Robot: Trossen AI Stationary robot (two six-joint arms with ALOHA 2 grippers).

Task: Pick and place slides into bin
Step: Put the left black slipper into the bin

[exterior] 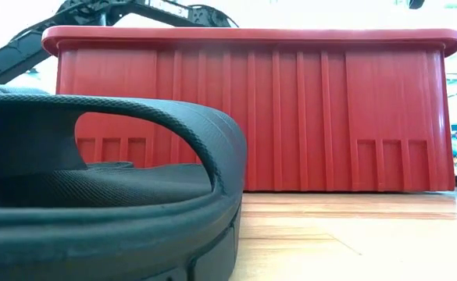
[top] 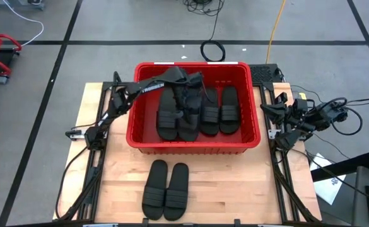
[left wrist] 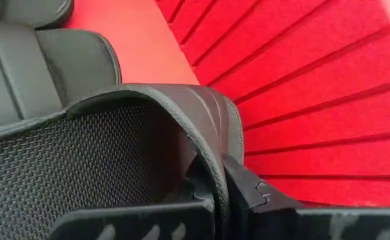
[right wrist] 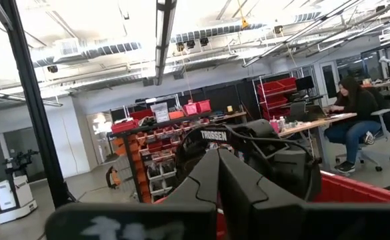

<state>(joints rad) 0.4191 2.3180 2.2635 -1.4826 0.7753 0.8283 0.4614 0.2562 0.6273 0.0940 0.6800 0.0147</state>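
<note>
My left gripper needs to lower the slide farther into the bin before it lets go. The held slide's sole (top: 187, 133) (left wrist: 55, 180) hangs higher than its neighbor on the bottom of the bin.
The red bin (top: 147, 140) stands at the middle of the table's far half; it also fills the low view (exterior: 290, 109). Three black slides (top: 219, 110) lie on its floor. My left gripper (top: 192, 82) reaches into the bin from the left and is shut on another slide (top: 185, 104). Two slides (top: 165, 190) lie side by side on their soles on the table in front of the bin; one shows close up in the low view (exterior: 95, 195). My right gripper (top: 279, 120) is parked at the table's right edge, shut and empty. My left gripper pinches the slide's ribbed strap at its edge (left wrist: 211, 143), one finger (left wrist: 198, 193) under the strap and one (left wrist: 255, 193) outside it. The fingers come from above, slanting from the table's left. The slide is tilted inside the bin; whether its lower end rests on anything I cannot tell.
The bin's far wall (left wrist: 315, 80) is close behind the held slide. Another slide (left wrist: 41, 73) lies beside it on the bin floor. Bare wooden table (top: 234, 189) lies to the right of the two loose slides. Cables (top: 326, 113) lie beside the right arm.
</note>
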